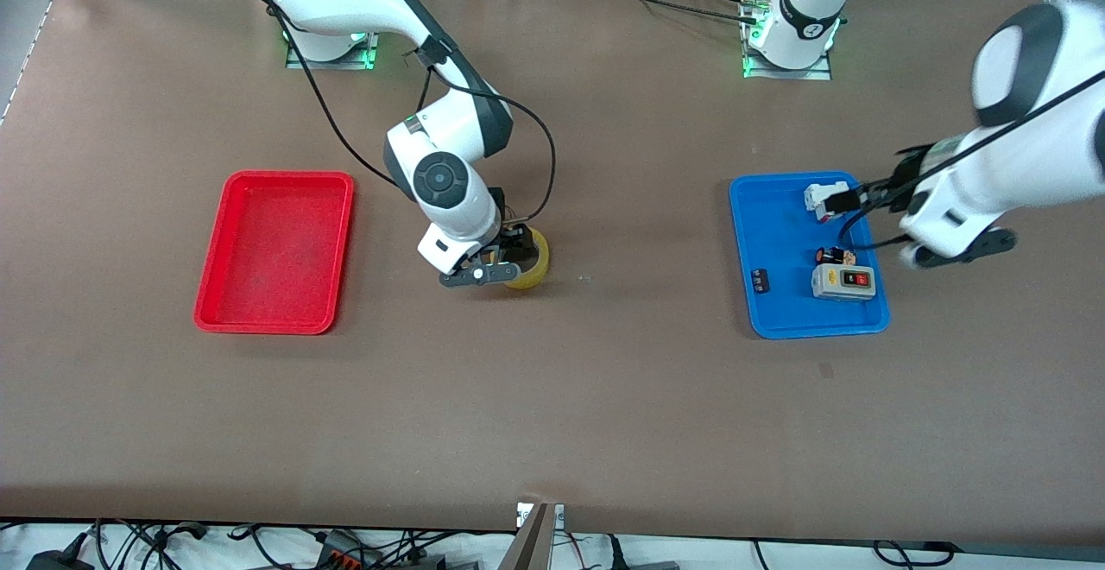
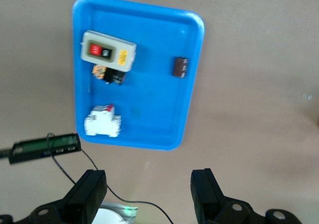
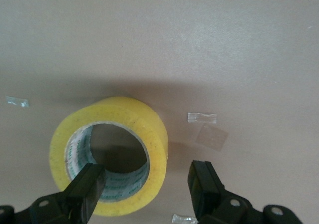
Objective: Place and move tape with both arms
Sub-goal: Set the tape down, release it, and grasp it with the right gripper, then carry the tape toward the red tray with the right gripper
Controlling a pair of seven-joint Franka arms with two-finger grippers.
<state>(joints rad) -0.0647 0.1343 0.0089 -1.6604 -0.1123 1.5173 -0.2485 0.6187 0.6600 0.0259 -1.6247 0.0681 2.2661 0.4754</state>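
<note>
The robot will next move the yellow tape roll into the red tray, and its right gripper will pick up the roll by its ring side (image 3: 155, 167) for that.
The yellow tape roll (image 1: 532, 266) lies flat on the brown table between the two trays, hollow centre upward. In the right wrist view the tape (image 3: 149, 129) sits under my right gripper (image 3: 148, 184). That gripper is open: one finger (image 3: 87, 184) is in the hollow, the other (image 3: 204, 184) outside the wall, neither pressing it. In the front view the right gripper (image 1: 509, 252) is low over the roll. My left gripper (image 1: 911, 174) is open and empty, up over the blue tray's edge at the left arm's end; it also shows in the left wrist view (image 2: 149, 191).
A blue tray (image 1: 742, 250), also in the left wrist view (image 2: 194, 74), holds a grey switch box (image 1: 844, 281), a white breaker (image 1: 824, 199) and a small dark part (image 1: 760, 281). A red tray (image 1: 216, 276) lies toward the right arm's end. Clear tape scraps (image 3: 202, 118) stick to the table.
</note>
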